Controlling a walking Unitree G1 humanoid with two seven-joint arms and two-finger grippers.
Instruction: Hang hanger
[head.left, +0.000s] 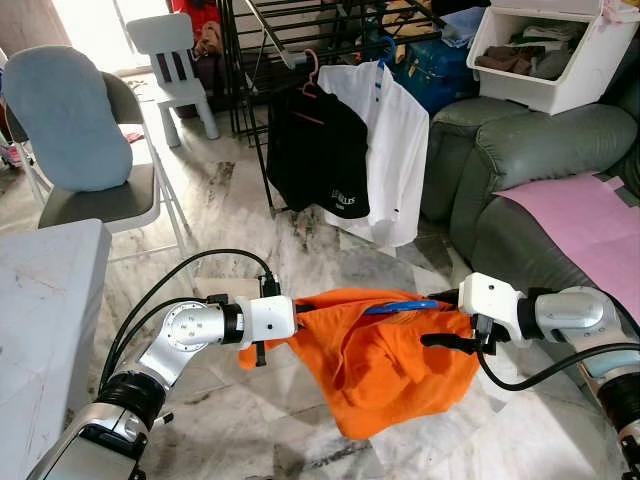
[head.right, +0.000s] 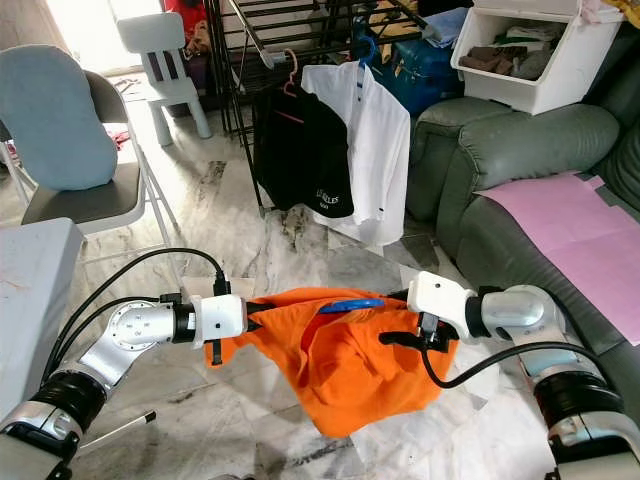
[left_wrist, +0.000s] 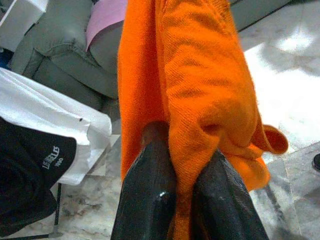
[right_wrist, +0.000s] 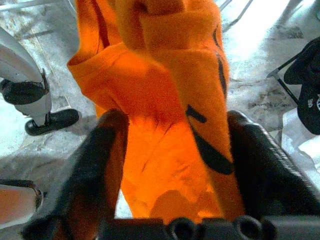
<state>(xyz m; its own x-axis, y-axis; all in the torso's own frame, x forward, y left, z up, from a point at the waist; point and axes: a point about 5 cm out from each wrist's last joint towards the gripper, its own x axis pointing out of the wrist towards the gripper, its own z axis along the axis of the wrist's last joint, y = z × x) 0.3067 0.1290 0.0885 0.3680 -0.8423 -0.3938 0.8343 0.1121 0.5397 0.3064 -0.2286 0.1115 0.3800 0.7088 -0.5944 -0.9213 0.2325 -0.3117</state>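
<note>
My right gripper should next grab the orange shirt by its black-printed fold (right_wrist: 212, 145) to hang it. The fold is narrow and stands up, while the rest of the shirt sags loosely.
An orange shirt (head.left: 380, 360) on a blue hanger (head.left: 400, 307) hangs stretched between my two grippers, low over the marble floor. My left gripper (left_wrist: 172, 200) is shut on a bunched fold at the shirt's left end (head.left: 290, 325). At the right end, my right gripper (head.left: 445, 320) is closing with its black fingers (right_wrist: 260, 165) still wide apart, and the orange cloth and its dark print lie between them. Ahead stands the black drying rack (head.left: 300, 30), where a black shirt (head.left: 315, 150) and a white shirt (head.left: 395, 150) hang on hangers.
A green sofa (head.left: 520, 170) with a pink sheet (head.left: 580, 225) and a white bin of clothes (head.left: 550, 50) lines the right side. A folding chair with a blue cushion (head.left: 70, 120) and a white table (head.left: 40, 300) stand on the left, and a small white chair (head.left: 175, 60) is behind.
</note>
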